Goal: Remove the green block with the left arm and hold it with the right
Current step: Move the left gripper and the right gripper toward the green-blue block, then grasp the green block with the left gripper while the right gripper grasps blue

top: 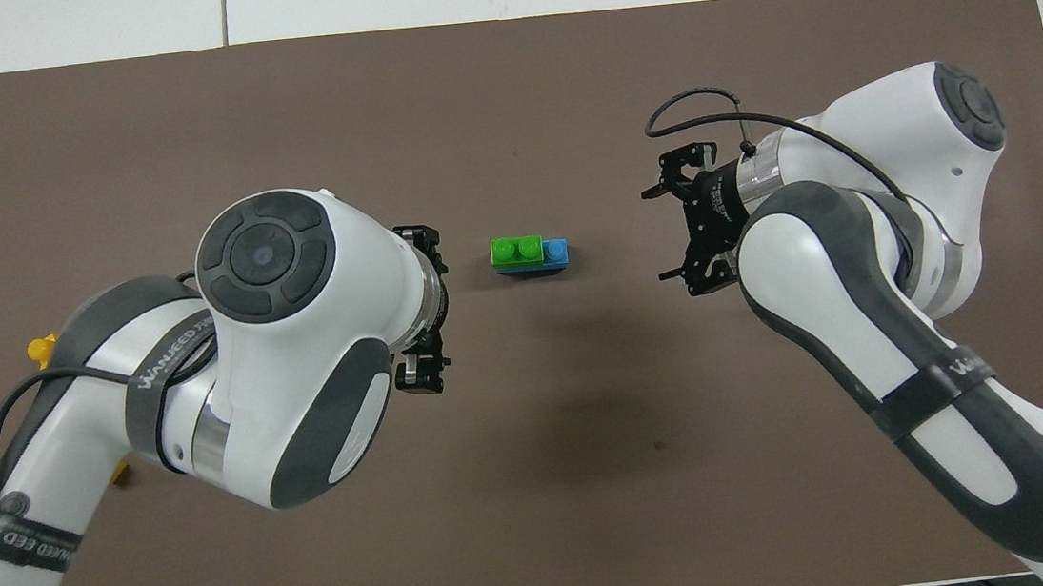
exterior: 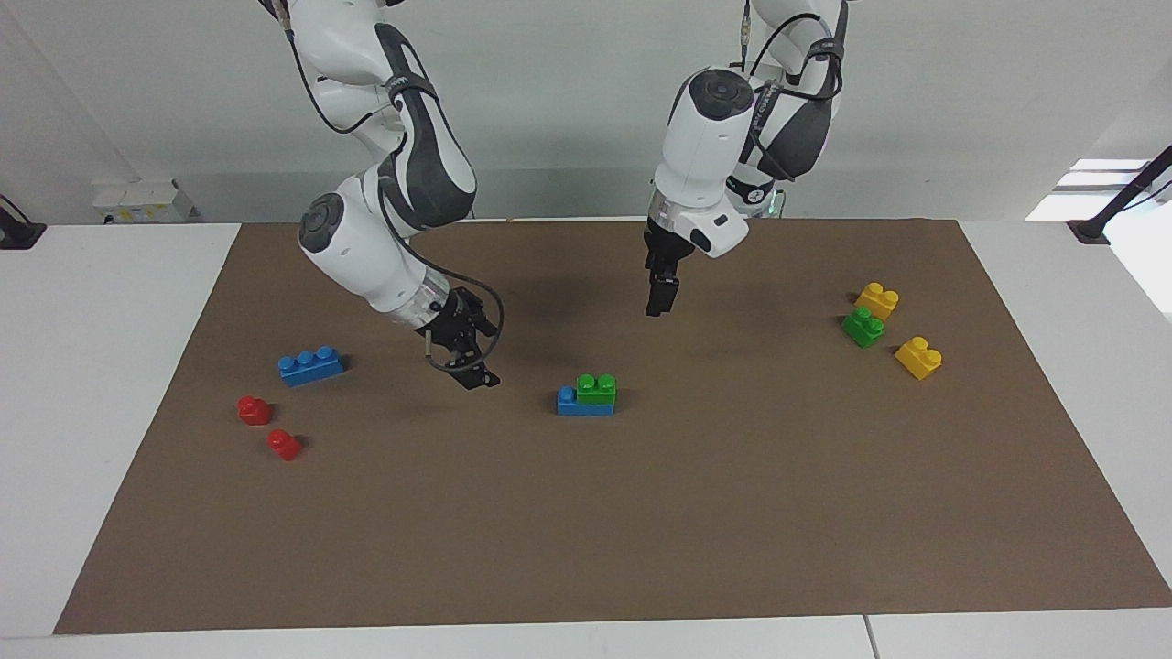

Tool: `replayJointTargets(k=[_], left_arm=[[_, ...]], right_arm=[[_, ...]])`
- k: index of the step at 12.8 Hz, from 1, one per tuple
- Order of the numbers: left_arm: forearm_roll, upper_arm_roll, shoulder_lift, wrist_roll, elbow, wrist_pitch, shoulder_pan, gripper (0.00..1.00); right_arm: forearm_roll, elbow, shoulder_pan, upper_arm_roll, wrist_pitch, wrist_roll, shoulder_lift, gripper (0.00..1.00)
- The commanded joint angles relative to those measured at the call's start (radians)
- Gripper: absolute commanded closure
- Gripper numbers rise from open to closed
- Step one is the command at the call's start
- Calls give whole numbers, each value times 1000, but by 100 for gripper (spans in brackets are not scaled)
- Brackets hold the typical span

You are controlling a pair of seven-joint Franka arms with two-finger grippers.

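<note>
My right gripper grips the blue brick by its exposed end next. This holds the stack steady while the green block comes off.
A green block with two studs sits pressed onto one end of a blue brick in the middle of the brown mat; the pair also shows in the overhead view, green block on blue brick. My left gripper hangs pointing down over bare mat, apart from the stack toward the left arm's end; in the overhead view its hand hides its tips. My right gripper is tilted, open and empty, low over the mat beside the stack toward the right arm's end.
A second green block lies between two yellow bricks at the left arm's end. A loose blue three-stud brick and two red pieces lie at the right arm's end.
</note>
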Motion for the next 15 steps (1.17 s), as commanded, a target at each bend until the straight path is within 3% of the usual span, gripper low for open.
replayJointTargets(k=[1, 4, 7, 15], left_arm=[[37, 15, 122, -95, 121, -6, -19, 0], [56, 17, 170, -142, 129, 25, -45, 0], [85, 18, 294, -204, 251, 13, -62, 0], [117, 20, 362, -290, 258, 120, -79, 0]], right_arm=[[36, -12, 32, -1, 62, 14, 37, 0], [57, -12, 75, -1, 145, 17, 83, 0], [63, -12, 115, -1, 226, 31, 135, 0], [65, -10, 161, 0, 322, 66, 190, 0]])
